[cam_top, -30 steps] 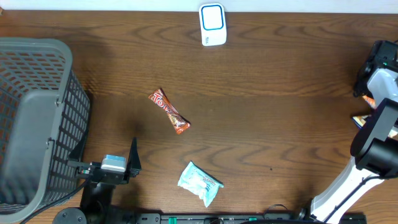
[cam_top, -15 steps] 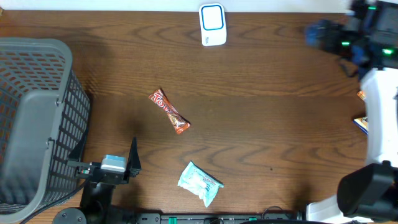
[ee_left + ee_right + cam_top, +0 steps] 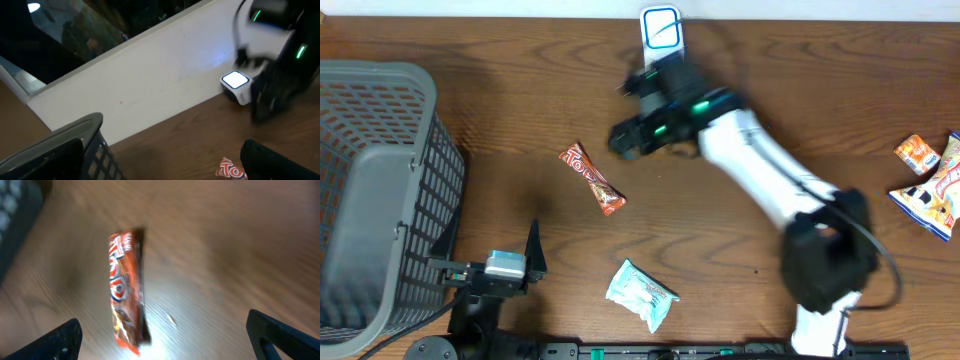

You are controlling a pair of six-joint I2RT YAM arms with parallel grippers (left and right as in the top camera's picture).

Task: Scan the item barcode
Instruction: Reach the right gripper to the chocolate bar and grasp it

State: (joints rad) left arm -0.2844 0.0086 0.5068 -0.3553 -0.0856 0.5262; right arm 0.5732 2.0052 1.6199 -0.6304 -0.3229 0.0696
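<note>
The right gripper grabs the red candy bar (image 3: pixel 592 179) (image 3: pixel 126 288) across its long edges near the middle next, leaving its bottom side uncovered to scan the barcode.
A red candy bar (image 3: pixel 592 179) lies flat on the wooden table left of centre; it also shows under my right wrist (image 3: pixel 126 292) and at the bottom edge of the left wrist view (image 3: pixel 231 170). The white scanner (image 3: pixel 662 38) stands at the table's far edge, its face lit (image 3: pixel 236 83). My right gripper (image 3: pixel 626 138) hangs blurred between the scanner and the bar, open (image 3: pixel 170 340), holding nothing. Resting at the front left beside the basket, my left gripper (image 3: pixel 490 238) is open (image 3: pixel 150 167) and empty.
A large grey mesh basket (image 3: pixel 380 190) fills the left side. A pale teal packet (image 3: pixel 642 293) lies near the front edge. Two orange and white snack packs (image 3: pixel 932 180) lie at the far right. The right arm (image 3: pixel 770 190) stretches diagonally across the table.
The right arm has swung from the far right edge across to the table's middle, uncovering the snack packs. The left arm and the items have not moved.
</note>
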